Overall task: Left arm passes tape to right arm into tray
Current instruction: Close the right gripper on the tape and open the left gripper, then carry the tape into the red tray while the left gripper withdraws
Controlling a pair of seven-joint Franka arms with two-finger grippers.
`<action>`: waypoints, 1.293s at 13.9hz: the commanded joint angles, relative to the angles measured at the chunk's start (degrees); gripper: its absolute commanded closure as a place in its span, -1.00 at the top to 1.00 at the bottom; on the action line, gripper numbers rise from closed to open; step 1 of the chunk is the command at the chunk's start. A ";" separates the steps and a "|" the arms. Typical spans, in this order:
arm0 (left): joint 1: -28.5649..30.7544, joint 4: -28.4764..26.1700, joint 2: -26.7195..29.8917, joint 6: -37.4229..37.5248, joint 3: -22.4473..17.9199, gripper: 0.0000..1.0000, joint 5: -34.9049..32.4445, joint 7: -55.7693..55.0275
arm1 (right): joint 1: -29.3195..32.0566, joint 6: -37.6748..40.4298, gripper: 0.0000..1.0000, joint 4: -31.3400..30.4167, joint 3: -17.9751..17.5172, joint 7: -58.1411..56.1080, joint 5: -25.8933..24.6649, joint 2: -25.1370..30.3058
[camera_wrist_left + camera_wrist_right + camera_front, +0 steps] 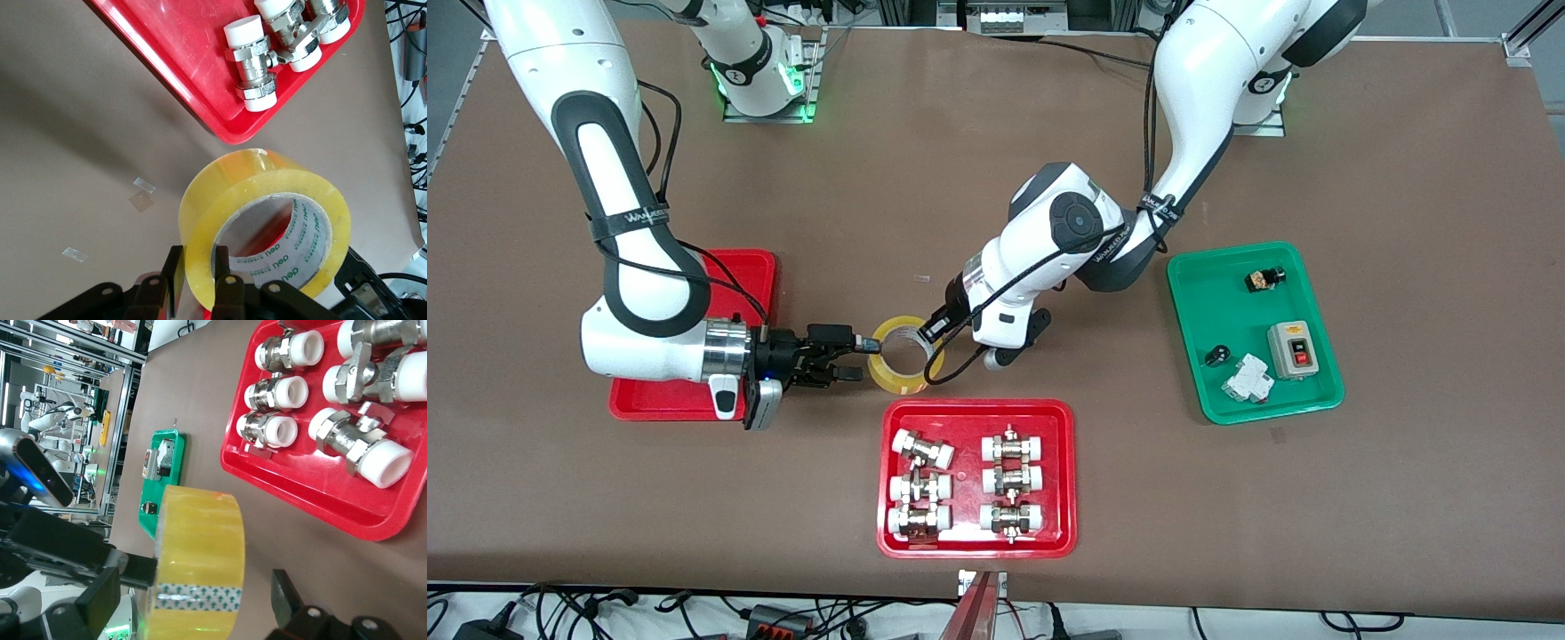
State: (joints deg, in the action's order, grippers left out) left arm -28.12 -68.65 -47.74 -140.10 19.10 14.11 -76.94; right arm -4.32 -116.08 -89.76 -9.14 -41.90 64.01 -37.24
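I need to put the yellow roll into the plain red tray, so I should next grab the roll with my right gripper by its ring wall.
The tape, a yellowish roll with a pale core, is held roughly flat above the table, between the plain red tray and the tray of fittings. My left gripper is shut on the tape's wall. In the left wrist view one finger is outside the tape and the other is inside the core. My right gripper is open beside the plain red tray. Its fingers stand wide on either side of the tape, not closed on it.
A red tray with several white-capped metal fittings lies nearer to the front camera than the tape. It also shows in the left wrist view and the right wrist view. A green tray with small electrical parts lies toward the left arm's end.
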 commanded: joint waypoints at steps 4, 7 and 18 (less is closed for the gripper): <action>-0.53 4.14 -2.00 -1.22 -0.03 -0.54 1.63 3.01 | -0.87 -2.13 -0.11 -0.33 -0.26 -0.83 1.73 -0.12; -0.53 4.05 -2.00 -1.22 -0.03 -0.54 1.54 4.25 | -0.87 -1.96 -0.86 -0.15 -0.26 -0.56 1.73 0.32; 8.95 3.62 7.73 18.33 -0.91 1.00 -1.34 10.76 | 0.18 -0.82 -1.00 0.20 0.35 2.87 -0.10 1.99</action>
State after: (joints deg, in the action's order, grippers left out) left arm -22.11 -63.51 -44.95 -129.14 18.76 13.85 -67.68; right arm -4.97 -117.79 -89.28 -9.00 -40.41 64.56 -36.90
